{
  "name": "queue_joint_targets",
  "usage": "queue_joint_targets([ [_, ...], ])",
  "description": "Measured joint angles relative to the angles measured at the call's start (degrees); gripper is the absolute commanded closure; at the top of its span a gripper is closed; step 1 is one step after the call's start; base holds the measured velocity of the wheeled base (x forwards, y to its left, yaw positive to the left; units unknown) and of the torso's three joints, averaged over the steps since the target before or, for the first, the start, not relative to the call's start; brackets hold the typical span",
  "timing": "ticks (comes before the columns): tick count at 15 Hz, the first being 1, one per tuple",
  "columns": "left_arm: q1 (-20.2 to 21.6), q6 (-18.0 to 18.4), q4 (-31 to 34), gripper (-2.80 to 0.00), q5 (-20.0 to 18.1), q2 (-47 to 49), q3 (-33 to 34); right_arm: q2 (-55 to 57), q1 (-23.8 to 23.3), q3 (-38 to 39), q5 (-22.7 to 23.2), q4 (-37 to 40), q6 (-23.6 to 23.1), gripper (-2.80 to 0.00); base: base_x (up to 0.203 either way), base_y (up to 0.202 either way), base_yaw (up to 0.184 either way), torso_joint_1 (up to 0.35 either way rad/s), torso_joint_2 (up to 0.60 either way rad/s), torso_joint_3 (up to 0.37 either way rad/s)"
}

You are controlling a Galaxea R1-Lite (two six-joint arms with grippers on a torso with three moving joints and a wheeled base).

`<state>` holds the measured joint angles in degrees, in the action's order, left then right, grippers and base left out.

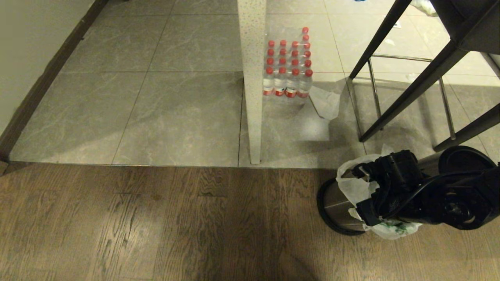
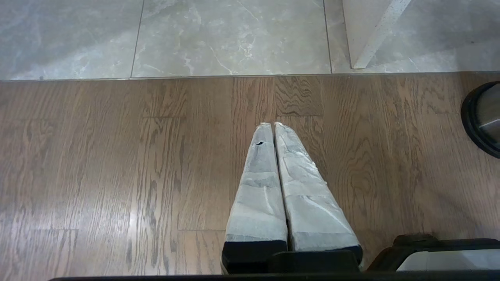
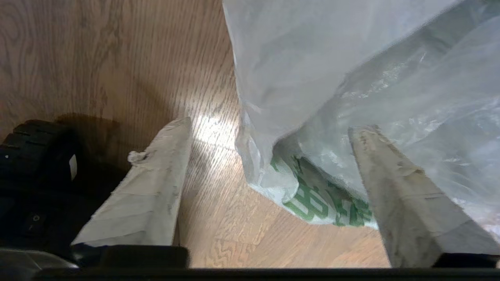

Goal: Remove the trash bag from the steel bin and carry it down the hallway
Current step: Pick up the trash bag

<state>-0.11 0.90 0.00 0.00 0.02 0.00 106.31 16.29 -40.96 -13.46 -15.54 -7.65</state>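
The bag's thin plastic spills slack over the bin's side, so I need to grab the trash bag by its loose hanging edge (image 3: 255, 154) with my right gripper next.
The steel bin (image 1: 338, 203) stands on the wood floor at the lower right, its black base ring (image 2: 478, 121) also showing in the left wrist view. The trash bag (image 1: 353, 187), thin white plastic with green print, spills over the bin's side down to the floor. My right gripper (image 1: 361, 193) sits against the bag over the bin. In the right wrist view that gripper (image 3: 273, 125) is open wide; the trash bag (image 3: 332, 78) hangs between the fingers, and one finger (image 3: 394, 187) lies against it. My left gripper (image 2: 272, 125) hangs shut and empty above the planks.
The hallway tiles (image 1: 175, 97) begin just past the wood floor, with a beige wall and dark baseboard (image 1: 39, 86) on the left. A white speckled post (image 1: 253, 78), a pack of red-capped bottles (image 1: 287, 66), a loose white sheet (image 1: 326, 101) and black chair legs (image 1: 410, 78) stand ahead.
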Motion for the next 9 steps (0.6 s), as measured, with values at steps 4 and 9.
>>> queue_joint_targets([
  [4, 0.02, -0.03, 0.0, 0.0, 0.0, 0.0, 0.0, -0.37, 0.05, 0.06, 0.4, 0.15, 0.24, -2.8, 0.0, 0.0, 0.0, 0.0, 0.0, 0.0],
  [9, 0.01, -0.04, 0.0, 0.0, 0.0, 0.0, 0.0, -0.23, 0.49, 0.61, 0.18, 0.25, 0.04, 0.0, 0.0, 0.0, 0.0, 0.0, 0.0, 0.0],
])
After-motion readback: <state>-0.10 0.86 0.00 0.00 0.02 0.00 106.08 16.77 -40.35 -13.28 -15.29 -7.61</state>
